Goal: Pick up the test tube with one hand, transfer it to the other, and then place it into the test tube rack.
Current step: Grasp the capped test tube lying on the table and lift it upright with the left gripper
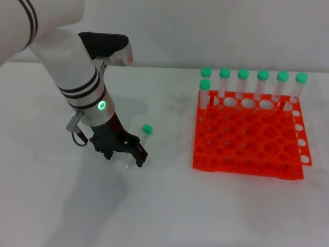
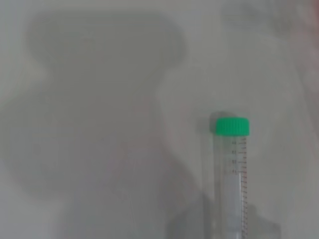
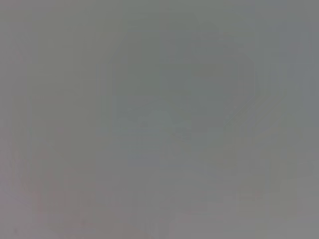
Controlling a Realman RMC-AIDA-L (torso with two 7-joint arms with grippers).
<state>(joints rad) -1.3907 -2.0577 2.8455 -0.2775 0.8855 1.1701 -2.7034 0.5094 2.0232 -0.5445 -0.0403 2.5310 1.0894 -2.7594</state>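
Observation:
I should close my left gripper on the test tube now. Its fingers reach down beside the test tube's lower body (image 2: 230, 219), so they would hold the test tube.
A clear test tube with a green cap (image 1: 147, 128) lies flat on the white table, its body running from the cap toward my left gripper. It also shows in the left wrist view (image 2: 231, 164). My left gripper (image 1: 126, 157), black on a silver-white arm with a green ring light, is low over the table. Its fingers are spread, one on each side of the tube's lower body. The orange test tube rack (image 1: 241, 167) stands to the right, apart from the gripper. My right gripper is out of view; the right wrist view shows only plain grey.
Several green-capped tubes (image 1: 243, 82) stand upright along the rack's far row, with one more (image 1: 205, 92) at the far left corner. The rack's other holes are open. White table surface (image 1: 205, 211) lies in front of the rack.

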